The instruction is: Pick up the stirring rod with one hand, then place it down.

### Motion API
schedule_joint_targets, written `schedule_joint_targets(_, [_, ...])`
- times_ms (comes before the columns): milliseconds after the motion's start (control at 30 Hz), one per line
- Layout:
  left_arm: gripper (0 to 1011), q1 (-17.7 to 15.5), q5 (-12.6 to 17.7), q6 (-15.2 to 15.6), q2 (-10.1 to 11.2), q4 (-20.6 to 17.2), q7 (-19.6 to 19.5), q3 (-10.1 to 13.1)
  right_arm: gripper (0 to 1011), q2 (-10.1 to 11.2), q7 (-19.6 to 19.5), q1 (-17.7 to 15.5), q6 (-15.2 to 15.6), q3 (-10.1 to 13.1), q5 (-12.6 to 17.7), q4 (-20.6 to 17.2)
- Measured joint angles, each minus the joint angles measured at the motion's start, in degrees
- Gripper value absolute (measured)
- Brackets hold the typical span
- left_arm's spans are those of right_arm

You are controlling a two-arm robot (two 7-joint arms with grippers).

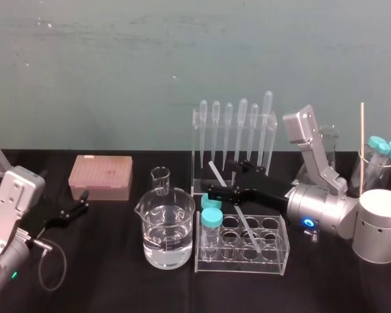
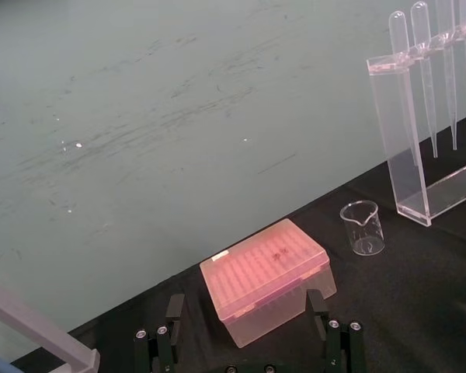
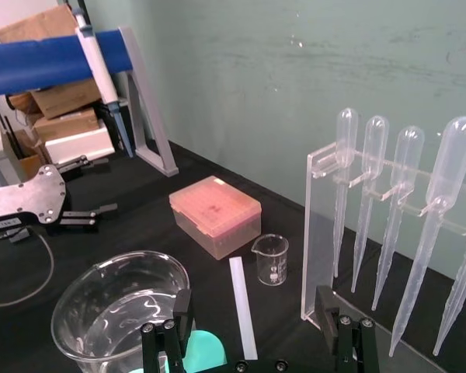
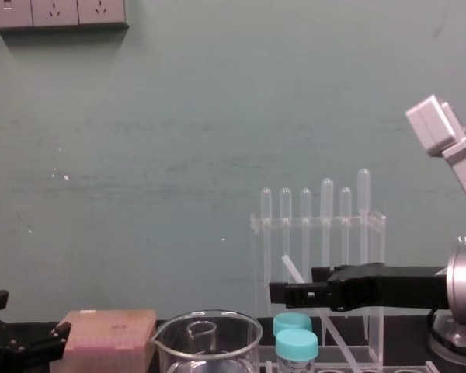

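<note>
My right gripper grabs the stirring rod by its free upper part (image 4: 297, 275) next, since teal-capped tubes and the rack crowd the rod's lower end.
The stirring rod (image 1: 236, 210) is a thin translucent-white stick leaning tilted in the clear test tube rack (image 1: 283, 257), its top end toward the pipette rack. My right gripper (image 1: 220, 177) reaches in from the right and stands open with one finger on each side of the rod's upper part. In the right wrist view the rod (image 3: 239, 295) lies between the two black fingers (image 3: 335, 330), with a gap on both sides. From the chest the rod's top (image 4: 292, 271) rises just above the right gripper (image 4: 293, 284). My left gripper (image 1: 70, 210) rests open at the table's left.
A large beaker of water (image 1: 167, 235) and a small beaker (image 1: 160, 180) stand left of the rack. Teal-capped tubes (image 1: 212, 220) sit in the rack. The pipette rack (image 1: 234, 140) stands behind. A pink tip box (image 1: 101, 177) lies at the back left. Glassware with a wooden stick (image 1: 362, 145) stands far right.
</note>
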Motion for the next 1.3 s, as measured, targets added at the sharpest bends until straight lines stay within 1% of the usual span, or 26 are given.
schedule_joint_targets(200, [1000,0.00,0.00,0.00,0.00,0.00,0.00,0.00,1003,-0.72,0.55,0.77,-0.11,-0.33,-0.80,1.73])
schedule_joint_targets(467, [1000,0.00,0.00,0.00,0.00,0.00,0.00,0.00,1003,-0.64,0.51,0.72,-0.12,-0.28,-0.74,1.56])
schedule_joint_targets(600, [1000,0.00,0.00,0.00,0.00,0.00,0.00,0.00,947,-0.60,0.49,0.67,-0.14,-0.25,-0.71,1.47])
schedule_joint_targets(633, [1000,0.00,0.00,0.00,0.00,0.00,0.00,0.00,917,-0.60,0.48,0.65,-0.14,-0.24,-0.70,1.44])
schedule_joint_targets(667, [1000,0.00,0.00,0.00,0.00,0.00,0.00,0.00,908,-0.59,0.48,0.65,-0.15,-0.24,-0.69,1.43])
schedule_joint_targets(700, [1000,0.00,0.00,0.00,0.00,0.00,0.00,0.00,870,-0.59,0.48,0.64,-0.15,-0.23,-0.69,1.42])
schedule_joint_targets(733, [1000,0.00,0.00,0.00,0.00,0.00,0.00,0.00,863,-0.59,0.48,0.64,-0.15,-0.23,-0.68,1.41])
schedule_joint_targets(800, [1000,0.00,0.00,0.00,0.00,0.00,0.00,0.00,788,-0.58,0.48,0.62,-0.16,-0.21,-0.66,1.38])
schedule_joint_targets(900, [1000,0.00,0.00,0.00,0.00,0.00,0.00,0.00,712,-0.57,0.46,0.61,-0.16,-0.20,-0.65,1.35])
schedule_joint_targets(1000, [1000,0.00,0.00,0.00,0.00,0.00,0.00,0.00,609,-0.54,0.43,0.60,-0.17,-0.18,-0.64,1.33])
schedule_joint_targets(1033, [1000,0.00,0.00,0.00,0.00,0.00,0.00,0.00,594,-0.54,0.42,0.59,-0.17,-0.17,-0.63,1.32])
schedule_joint_targets(1067, [1000,0.00,0.00,0.00,0.00,0.00,0.00,0.00,537,-0.54,0.41,0.59,-0.16,-0.17,-0.63,1.32])
schedule_joint_targets(1167, [1000,0.00,0.00,0.00,0.00,0.00,0.00,0.00,479,-0.52,0.39,0.57,-0.16,-0.16,-0.60,1.30])
schedule_joint_targets(1200, [1000,0.00,0.00,0.00,0.00,0.00,0.00,0.00,408,-0.51,0.38,0.57,-0.16,-0.16,-0.60,1.29])
schedule_joint_targets(1233, [1000,0.00,0.00,0.00,0.00,0.00,0.00,0.00,392,-0.51,0.38,0.56,-0.17,-0.16,-0.59,1.29])
schedule_joint_targets(1300, [1000,0.00,0.00,0.00,0.00,0.00,0.00,0.00,305,-0.51,0.36,0.55,-0.16,-0.16,-0.57,1.27])
